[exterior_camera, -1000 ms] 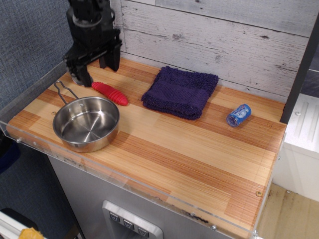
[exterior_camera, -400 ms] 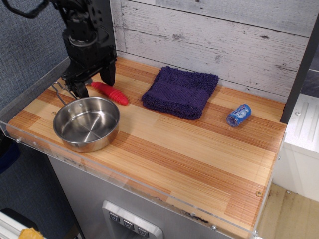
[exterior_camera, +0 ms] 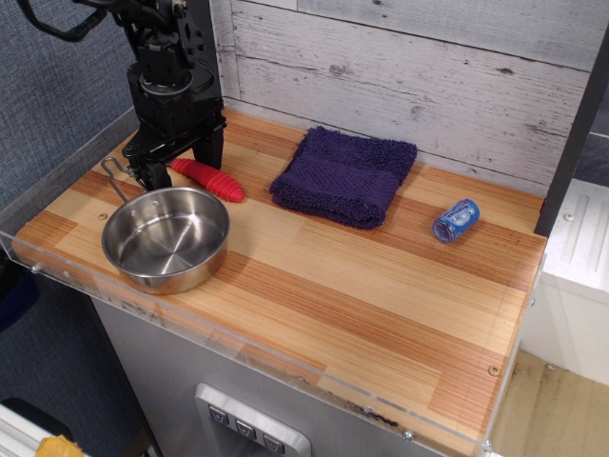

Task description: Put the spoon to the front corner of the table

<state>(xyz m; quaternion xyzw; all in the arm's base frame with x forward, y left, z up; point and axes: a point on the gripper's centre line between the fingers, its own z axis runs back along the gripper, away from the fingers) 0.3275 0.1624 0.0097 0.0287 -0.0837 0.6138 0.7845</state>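
I will next grab the spoon by its neck [exterior_camera: 171, 166] with my gripper, so that I can set the spoon at the front corner of the table.
The spoon's ribbed red handle [exterior_camera: 210, 180] lies on the striped wooden table [exterior_camera: 381, 286] at the back left, pointing right and toward the front. Its metal bowl is hidden behind my gripper. My black gripper [exterior_camera: 184, 164] hangs low over the spoon's left end. Its two fingers stand apart on either side of that end, and I see no grip on it. The left fingertip [exterior_camera: 152, 177] is close to the pan's wire handle.
A steel pan [exterior_camera: 166, 238] with a wire handle [exterior_camera: 116, 175] sits just in front of the spoon. A folded purple towel [exterior_camera: 344, 176] lies at the back middle. A small blue can [exterior_camera: 456, 220] lies on its side at the right. A clear acrylic rim [exterior_camera: 238, 354] runs along the edges.
My gripper has come down, so its fingers now stand around the spoon's left end. The spoon, pan, towel and can have stayed about where they were.
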